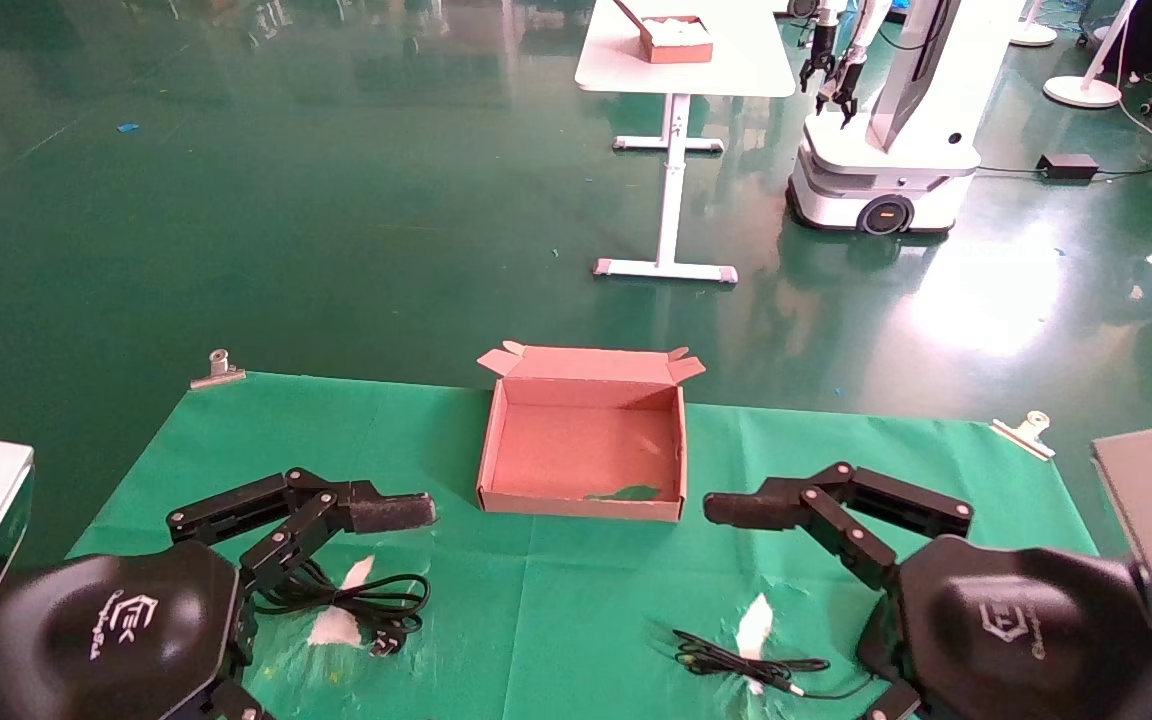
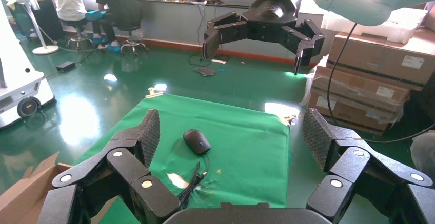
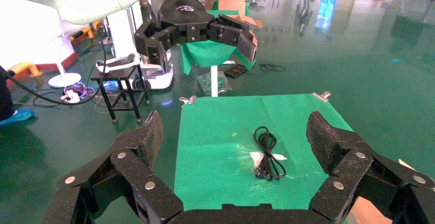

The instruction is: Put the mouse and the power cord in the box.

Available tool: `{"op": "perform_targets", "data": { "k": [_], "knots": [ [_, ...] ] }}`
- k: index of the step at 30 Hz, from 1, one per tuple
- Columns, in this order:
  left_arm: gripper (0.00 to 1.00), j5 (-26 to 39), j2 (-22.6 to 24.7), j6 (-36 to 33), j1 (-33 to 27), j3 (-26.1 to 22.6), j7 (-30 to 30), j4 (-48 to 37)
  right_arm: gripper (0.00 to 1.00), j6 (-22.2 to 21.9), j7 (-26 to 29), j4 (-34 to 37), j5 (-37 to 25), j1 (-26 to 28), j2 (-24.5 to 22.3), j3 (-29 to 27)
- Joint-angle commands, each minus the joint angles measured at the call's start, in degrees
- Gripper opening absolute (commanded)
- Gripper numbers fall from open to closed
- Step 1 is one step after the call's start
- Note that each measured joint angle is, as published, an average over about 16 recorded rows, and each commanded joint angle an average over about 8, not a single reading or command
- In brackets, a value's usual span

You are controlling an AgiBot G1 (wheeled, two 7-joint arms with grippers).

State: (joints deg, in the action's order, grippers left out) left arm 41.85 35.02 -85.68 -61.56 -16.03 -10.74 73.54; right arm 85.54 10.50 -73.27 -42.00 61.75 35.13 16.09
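The cord's loops spread wide and slack at both ends, so the left gripper should grab the cord by its gathered middle (image 1: pixel 344 596) next.
The box (image 1: pixel 581 450) lies open and empty at the middle back of the green cloth (image 1: pixel 576 610), lid flap standing behind it. The power cord (image 1: pixel 356 600) (image 3: pixel 269 152) lies looped left of centre, just below my left gripper's finger (image 1: pixel 386 512). The mouse (image 2: pixel 196 141) rests on the cloth to the right; the head view shows only its thin cable (image 1: pixel 736 665), the mouse itself being hidden by my right arm. My left gripper (image 2: pixel 233 137) is open with nothing between its pads. My right gripper (image 3: pixel 236 137) is open too, and its finger (image 1: pixel 746 508) reaches toward the box's right front corner.
Metal clips (image 1: pixel 218 368) (image 1: pixel 1028 432) pin the cloth's back corners. Beyond the table are green floor, a white table (image 1: pixel 686 60) carrying a small brown box, and another robot (image 1: pixel 886 150). Stacked cartons (image 2: pixel 369 75) stand off the right end.
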Motion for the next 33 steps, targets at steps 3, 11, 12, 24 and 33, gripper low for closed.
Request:
{"op": "perform_targets", "data": {
  "k": [3, 11, 12, 24, 33],
  "knots": [
    [1.00, 0.0, 0.0, 0.0, 0.0, 0.0, 0.0, 0.0, 1.00, 0.0, 0.0, 0.0, 0.0, 0.0, 0.0, 0.0],
    [1.00, 0.0, 0.0, 0.0, 0.0, 0.0, 0.0, 0.0, 1.00, 0.0, 0.0, 0.0, 0.0, 0.0, 0.0, 0.0],
    [1.00, 0.0, 0.0, 0.0, 0.0, 0.0, 0.0, 0.0, 1.00, 0.0, 0.0, 0.0, 0.0, 0.0, 0.0, 0.0],
    [1.00, 3.6, 0.0, -1.0, -2.0, -1.0, 1.9, 0.1, 1.00, 0.7, -1.3, 1.0, -1.6, 0.0, -0.3, 0.5],
    [1.00, 24.8, 2.5, -4.8, -14.5, -10.3, 12.2, -4.6, 1.00, 4.7, -9.7, 9.6, -13.3, 5.5, -0.6, 5.6]
  ]
}}
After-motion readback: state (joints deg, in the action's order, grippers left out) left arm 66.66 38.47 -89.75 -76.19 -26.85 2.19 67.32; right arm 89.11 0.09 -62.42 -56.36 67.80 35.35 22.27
